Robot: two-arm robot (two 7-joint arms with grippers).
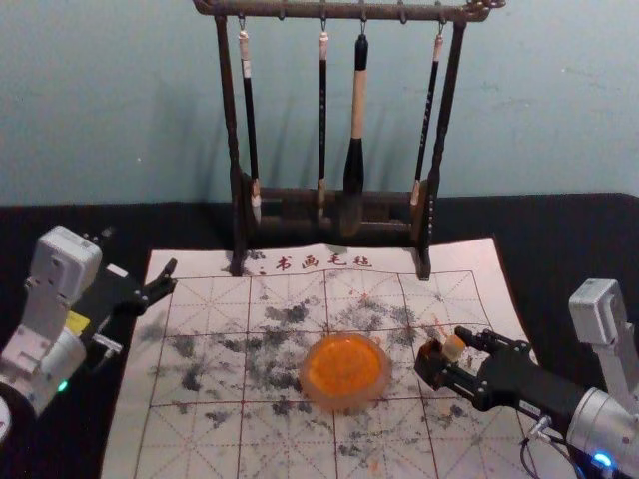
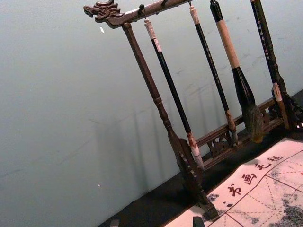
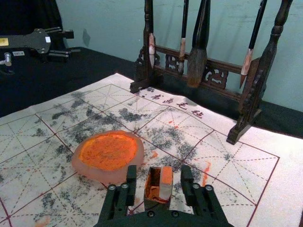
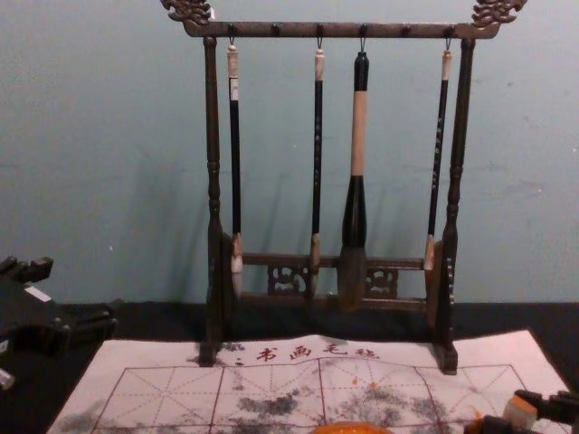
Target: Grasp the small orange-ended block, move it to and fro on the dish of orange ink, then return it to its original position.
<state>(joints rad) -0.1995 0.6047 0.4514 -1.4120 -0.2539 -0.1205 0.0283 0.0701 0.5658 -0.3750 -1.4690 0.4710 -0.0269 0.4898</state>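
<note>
The right gripper will next grab the small orange-ended block by its upper end [image 4: 521, 407], to move the block to and fro in the orange ink [image 4: 351, 429].
In the head view my right gripper [image 1: 446, 353] stands open around the small orange-ended block [image 1: 454, 347], right of the orange ink dish [image 1: 345, 370]. The right wrist view has the block [image 3: 165, 182] leaning upright in a small dark holder [image 3: 152, 185], between the spread fingers of my right gripper [image 3: 158, 177], with gaps on both sides. The ink dish [image 3: 108, 156] lies beside them. My left gripper [image 1: 140, 251] is parked open at the left edge of the mat; its fingertips barely enter the left wrist view, where the gripper [image 2: 156, 222] holds nothing.
A dark wooden rack [image 1: 332, 196] with several hanging brushes stands behind, its feet on the far edge of the ink-stained writing mat [image 1: 215, 439]. Black cloth [image 1: 559, 235] covers the table around the mat, and a plain wall rises behind.
</note>
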